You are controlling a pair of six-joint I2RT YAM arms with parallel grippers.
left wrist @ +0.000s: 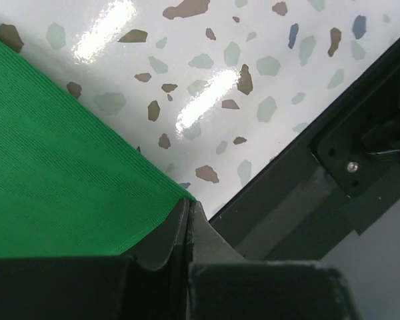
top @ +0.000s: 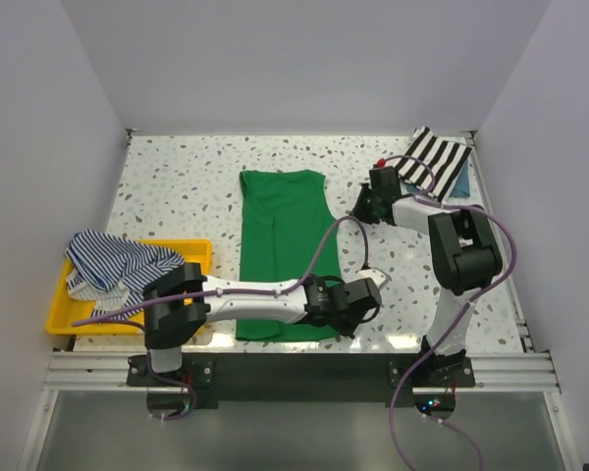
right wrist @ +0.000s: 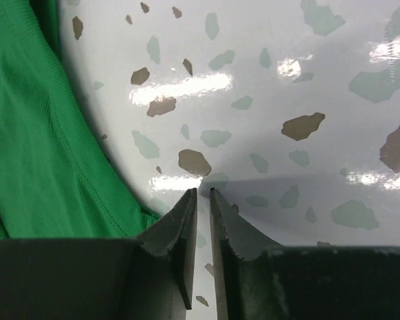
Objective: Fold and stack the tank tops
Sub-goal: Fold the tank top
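Observation:
Both grippers are to fold the side of the tank top inward, so the robot's right gripper should next pinch the green tank top's side edge at its far corner (right wrist: 151, 216).
The plain green tank top (top: 280, 235) lies flat in the middle of the table, neck end away from me. My left gripper (top: 371, 292) is at its near right corner. In the left wrist view the jaws (left wrist: 190, 202) are pressed together right on the corner of the green cloth (left wrist: 60, 167). My right gripper (top: 361, 208) hovers low beside the top's far right edge. Its jaws (right wrist: 203, 192) stand a narrow slit apart with only bare table between them, and the green cloth (right wrist: 33, 133) lies just left of them. The navy-and-white striped tank top (top: 113, 260) lies crumpled in the yellow tray (top: 191, 250).
A black-and-white striped cloth (top: 437, 157) with a blue item beside it lies at the back right corner. The dark metal rail (left wrist: 300, 200) of the table's near edge runs just past my left gripper. White walls close in the table on three sides.

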